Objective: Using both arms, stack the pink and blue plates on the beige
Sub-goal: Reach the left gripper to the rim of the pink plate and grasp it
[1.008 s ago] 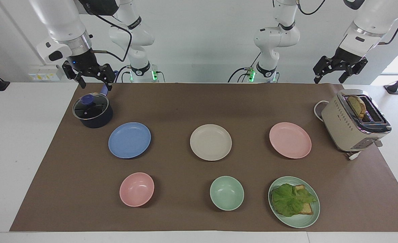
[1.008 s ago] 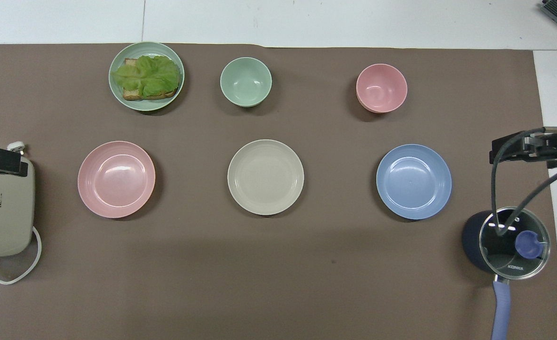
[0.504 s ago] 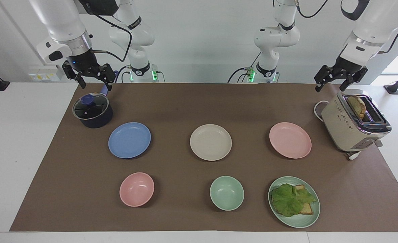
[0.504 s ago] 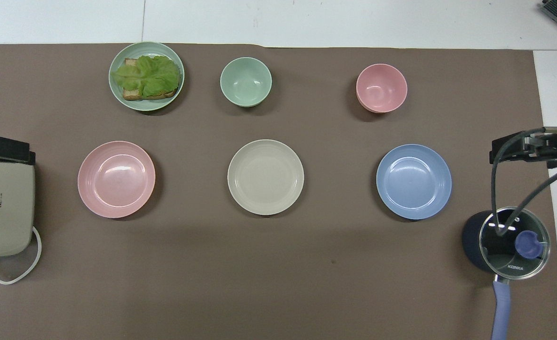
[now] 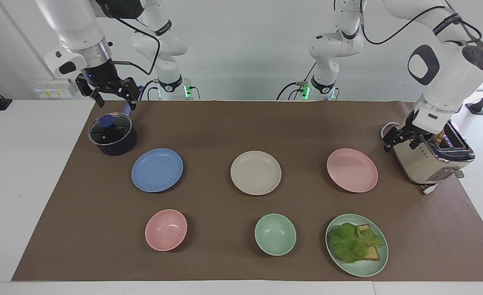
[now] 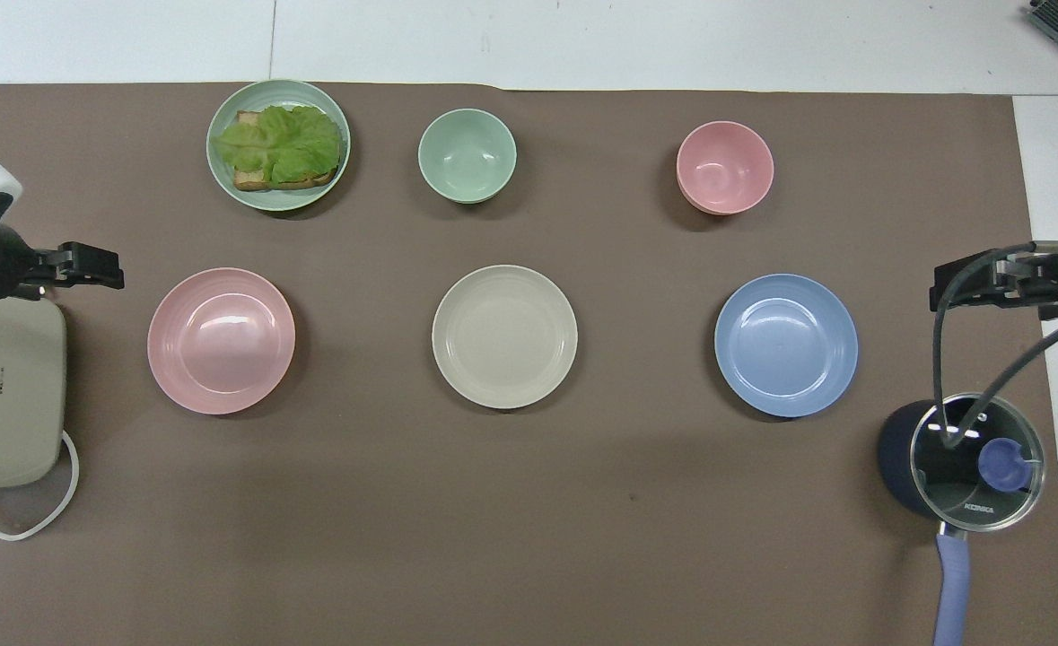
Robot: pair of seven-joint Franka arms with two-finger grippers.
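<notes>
Next, the left gripper takes hold of the pink plate by its rim (image 6: 155,325) to stack the pink plate on the beige plate (image 6: 504,336).
Three equal plates lie in a row on the brown mat. The beige plate (image 5: 255,172) (image 6: 504,336) is in the middle. The pink plate (image 5: 352,170) (image 6: 221,340) is toward the left arm's end and the blue plate (image 5: 157,170) (image 6: 786,344) toward the right arm's end. All three are bare and apart from each other. My left gripper (image 5: 401,141) (image 6: 89,266) hangs open in the air near the pink plate, higher than the toaster's top, and holds nothing. My right gripper (image 5: 115,100) (image 6: 977,285) waits open above the pot, also with nothing in it.
A cream toaster (image 5: 429,162) with a bread slice stands at the left arm's end. A dark pot with a glass lid (image 5: 112,135) stands at the right arm's end. Farther from the robots are a pink bowl (image 5: 166,229), a green bowl (image 5: 275,234) and a green plate (image 5: 364,271) with lettuce and bread.
The left arm has swung down from above the toaster and now has its gripper by the toaster's end, still high above the level of the pink plate. The right arm has not moved.
</notes>
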